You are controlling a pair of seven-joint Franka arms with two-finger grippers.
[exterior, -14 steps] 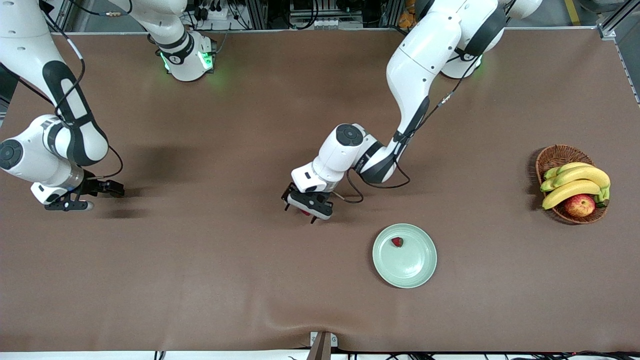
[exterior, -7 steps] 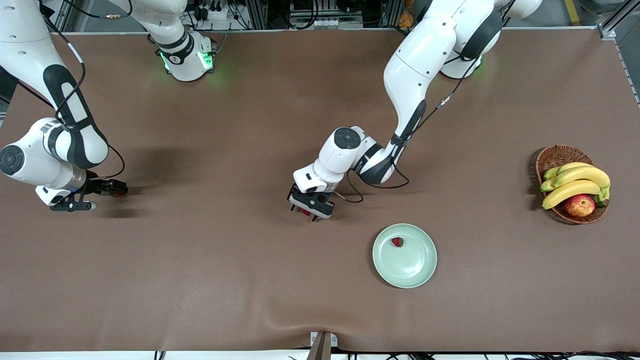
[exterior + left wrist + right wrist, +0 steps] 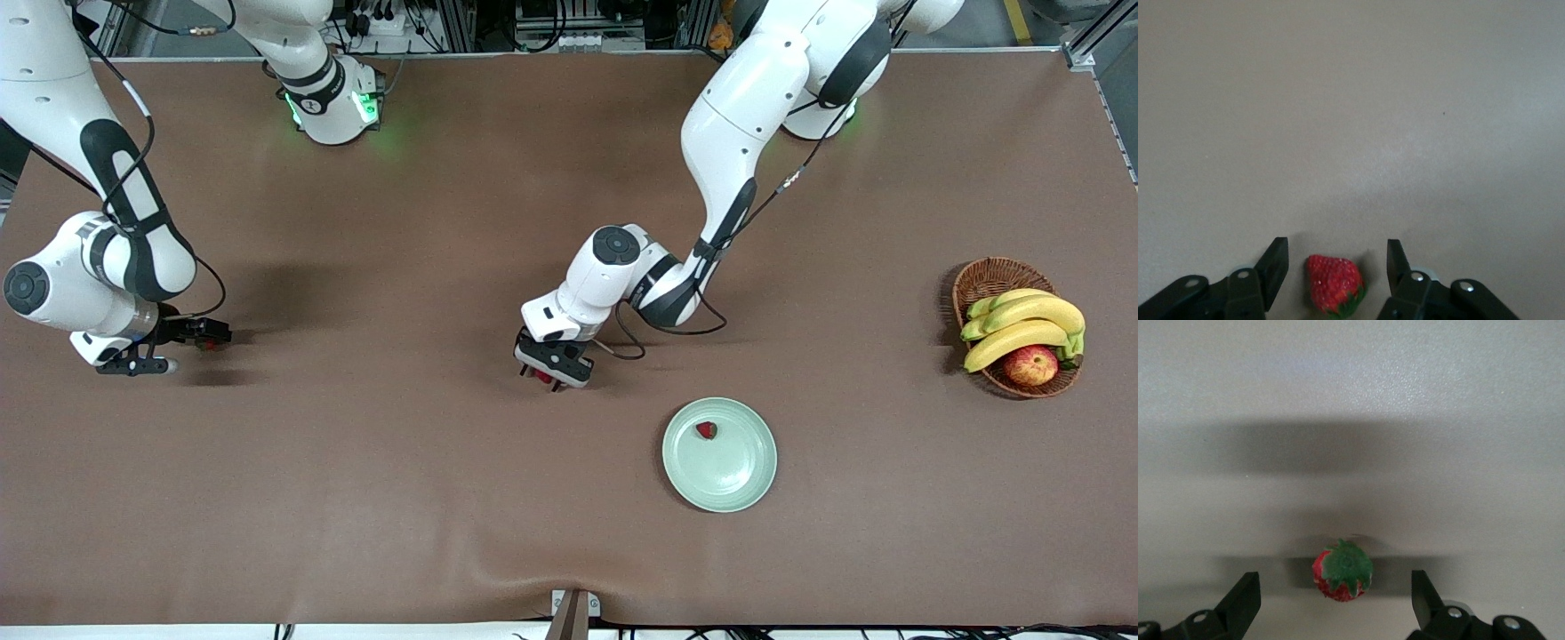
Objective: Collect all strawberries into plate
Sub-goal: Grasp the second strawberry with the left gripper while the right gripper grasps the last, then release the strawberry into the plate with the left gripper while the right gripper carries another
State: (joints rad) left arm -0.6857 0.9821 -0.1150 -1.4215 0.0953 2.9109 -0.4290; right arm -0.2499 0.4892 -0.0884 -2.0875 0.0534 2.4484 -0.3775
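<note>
My right gripper should close on the strawberry now, because its fingers are on either side of the red strawberry in the right wrist view.
One strawberry (image 3: 706, 430) lies in the pale green plate (image 3: 729, 476). My left gripper (image 3: 550, 369) is low over the table's middle, open, its fingers on either side of a second strawberry (image 3: 1333, 283) without touching it; that berry peeks out below the gripper in the front view (image 3: 543, 378). My right gripper (image 3: 197, 350) is open near the right arm's end of the table. A third strawberry (image 3: 1342, 570), green cap up, sits on the table between its wide-spread fingers (image 3: 1245, 597), apart from both.
A brown wicker basket (image 3: 982, 276) with bananas (image 3: 1022, 324) and a red-yellow apple (image 3: 1031, 364) stands at the left arm's end of the table. The brown table cover (image 3: 444, 498) has a small wrinkle at its front edge.
My left gripper has drawn in slightly over its strawberry. My right gripper has shifted a little toward the table's middle. The plate and its berry have not moved.
</note>
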